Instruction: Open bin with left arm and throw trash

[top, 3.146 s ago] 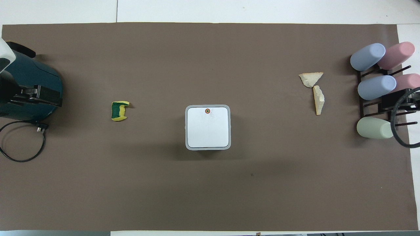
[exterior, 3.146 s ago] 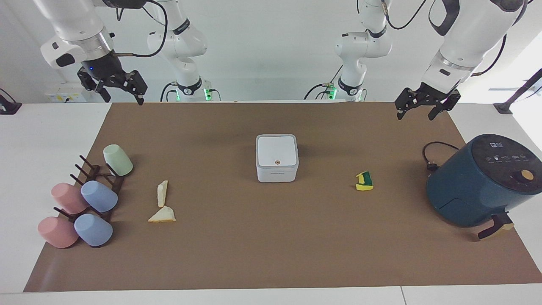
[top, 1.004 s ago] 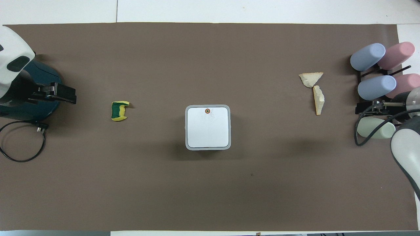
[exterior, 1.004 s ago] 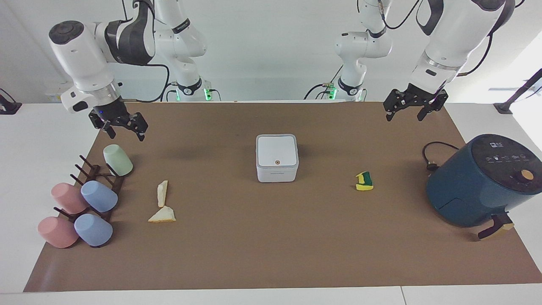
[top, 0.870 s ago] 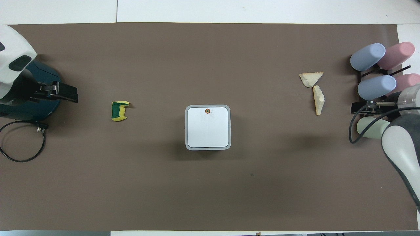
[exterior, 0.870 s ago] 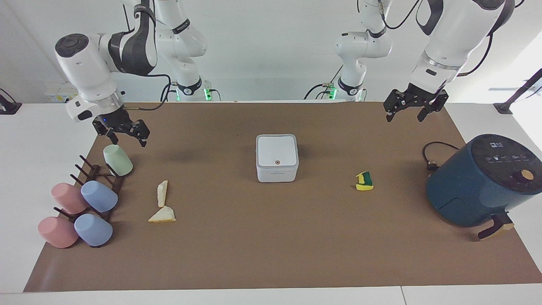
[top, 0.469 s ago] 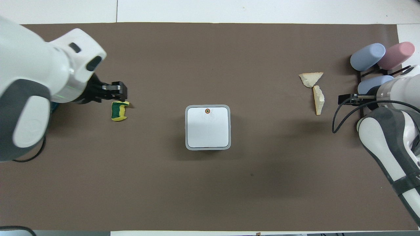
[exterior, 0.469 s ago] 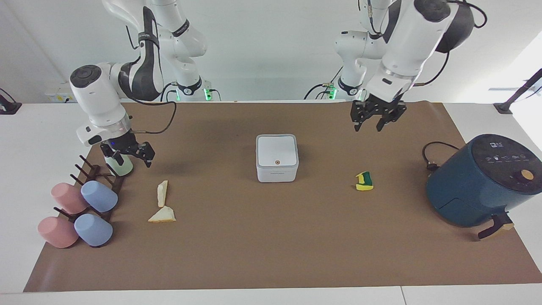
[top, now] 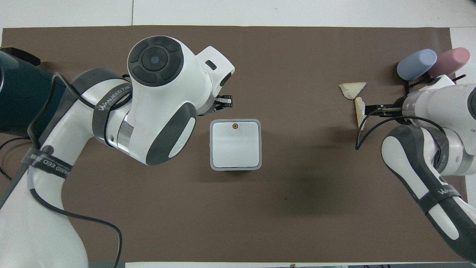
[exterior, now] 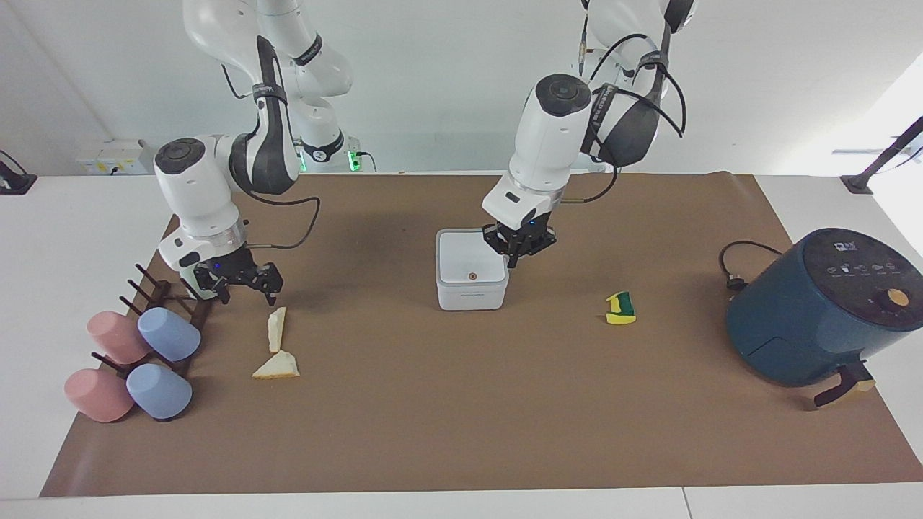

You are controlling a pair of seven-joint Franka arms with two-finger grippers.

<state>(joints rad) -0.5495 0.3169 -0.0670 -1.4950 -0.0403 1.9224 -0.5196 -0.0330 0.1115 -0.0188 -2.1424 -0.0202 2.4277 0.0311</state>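
Note:
My right gripper should lower about 5 cm next, before closing on the wedge: its fingers stop above the cream wedge's near edge (top: 362,114), so closing now would miss.
The white bin (exterior: 471,288) stands mid-mat with its lid shut and its brown dot on the edge farther from the robots; it also shows in the overhead view (top: 235,147). My left gripper (exterior: 519,254) hangs low over the bin's edge toward the left arm's end; its tips show in the overhead view (top: 224,102). My right gripper (exterior: 245,285) is open just above one cream wedge (exterior: 276,329), with the second wedge (exterior: 277,367) beside it. The yellow-and-green sponge bit (exterior: 621,308) lies toward the left arm's end; the left arm hides it in the overhead view.
A dark teal air fryer (exterior: 822,306) with its cable stands at the left arm's end. A rack of pastel cups (exterior: 144,346) stands at the right arm's end, close to the right gripper. A brown mat (exterior: 461,418) covers the table.
The left arm has swung from over the air fryer to the bin. The right gripper has come down past the green cup to just above the wedge.

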